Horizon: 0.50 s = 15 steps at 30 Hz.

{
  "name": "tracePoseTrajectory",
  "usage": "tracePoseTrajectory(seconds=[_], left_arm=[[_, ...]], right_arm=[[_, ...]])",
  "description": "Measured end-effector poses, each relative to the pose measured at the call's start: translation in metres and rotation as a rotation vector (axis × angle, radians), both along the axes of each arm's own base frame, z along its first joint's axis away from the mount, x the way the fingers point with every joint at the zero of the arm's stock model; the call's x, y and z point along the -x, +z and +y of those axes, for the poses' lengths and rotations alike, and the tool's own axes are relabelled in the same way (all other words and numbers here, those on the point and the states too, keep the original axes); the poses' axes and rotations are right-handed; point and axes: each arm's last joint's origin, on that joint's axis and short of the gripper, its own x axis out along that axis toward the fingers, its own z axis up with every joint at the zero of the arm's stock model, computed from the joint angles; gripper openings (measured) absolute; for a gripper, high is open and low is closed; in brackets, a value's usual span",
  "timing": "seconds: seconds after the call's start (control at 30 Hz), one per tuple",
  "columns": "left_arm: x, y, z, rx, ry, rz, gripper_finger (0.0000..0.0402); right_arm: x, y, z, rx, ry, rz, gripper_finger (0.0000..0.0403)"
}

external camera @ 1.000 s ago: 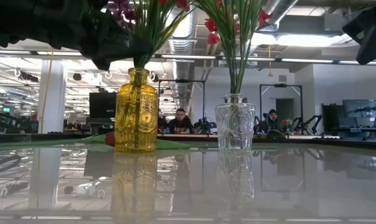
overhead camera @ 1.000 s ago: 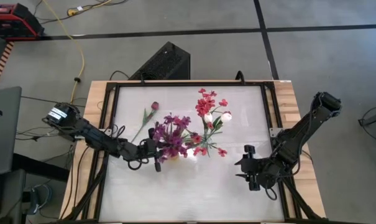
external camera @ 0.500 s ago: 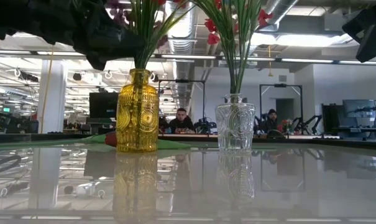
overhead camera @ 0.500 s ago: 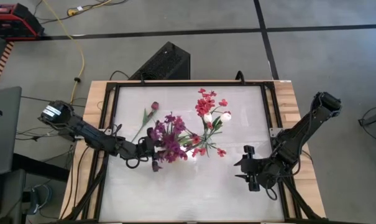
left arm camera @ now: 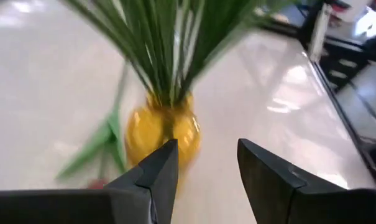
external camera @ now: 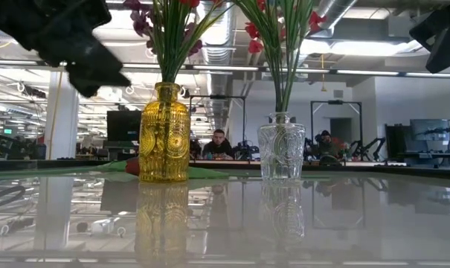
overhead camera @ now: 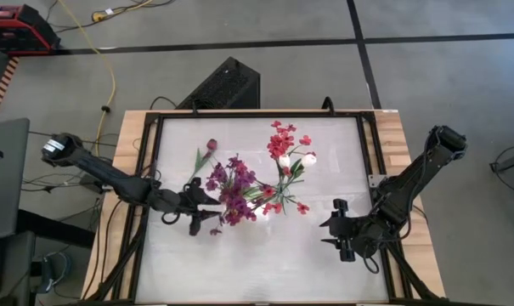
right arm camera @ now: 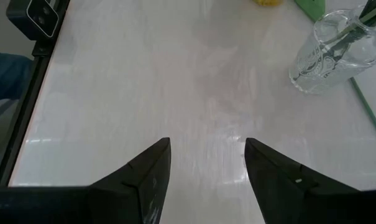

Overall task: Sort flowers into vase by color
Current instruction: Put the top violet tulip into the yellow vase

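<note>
I should next grab the flower's stem below the leaves with my left gripper, so the flower's dark red bud (overhead camera: pixel 211 144) stays free for color sorting.
A yellow vase (external camera: pixel 164 134) holds the purple flowers (overhead camera: pixel 231 185) by their green stems (left arm camera: pixel 169 50). To its right, a clear vase (external camera: pixel 281 147) holds the red flowers (overhead camera: pixel 284 140) and white buds (overhead camera: pixel 309 158). One flower with a dark red bud (overhead camera: pixel 211 145) lies flat on the table behind the yellow vase. My left gripper (left arm camera: pixel 206 165) is open, just to the near left of the yellow vase (left arm camera: pixel 163 134) and apart from it. My right gripper (right arm camera: pixel 207 152) hangs open over the table's near right part.
The table's glossy white top (overhead camera: pixel 265 263) is bare along its near side. A black frame rail (overhead camera: pixel 146 161) runs along the left edge, and wooden strips (overhead camera: pixel 392 144) flank the top. Beyond the table lie cables and a black box (overhead camera: pixel 223 85) on the floor.
My left gripper has opened, let go of the purple flowers' stems and drawn back toward the table's left edge, sinking a little and turning. The purple flowers stay standing in the yellow vase. My right arm has kept still.
</note>
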Motion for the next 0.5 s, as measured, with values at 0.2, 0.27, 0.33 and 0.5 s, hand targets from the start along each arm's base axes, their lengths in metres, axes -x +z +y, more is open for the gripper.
tracePoseTrajectory(seconds=[0.2, 0.27, 0.33, 0.5], left_arm=[[0.016, -0.015, 0.013, 0.074, 0.213, 0.192, 0.0153], [0.02, -0.023, 0.021, 0.092, 0.323, 0.265, 0.0153], [0.024, -0.03, 0.03, 0.113, 0.415, 0.335, 0.0153], [0.025, -0.044, 0.053, 0.105, 0.599, 0.463, 0.0153]], right_arm=[[0.0, 0.0, 0.0, -0.001, 0.0, -0.002, 0.0232], [0.0, 0.0, 0.0, 0.0, 0.001, -0.001, 0.0232], [0.0, 0.0, 0.0, 0.003, 0.004, -0.002, 0.0232], [-0.003, 0.0, -0.003, 0.005, -0.01, -0.002, 0.0232]])
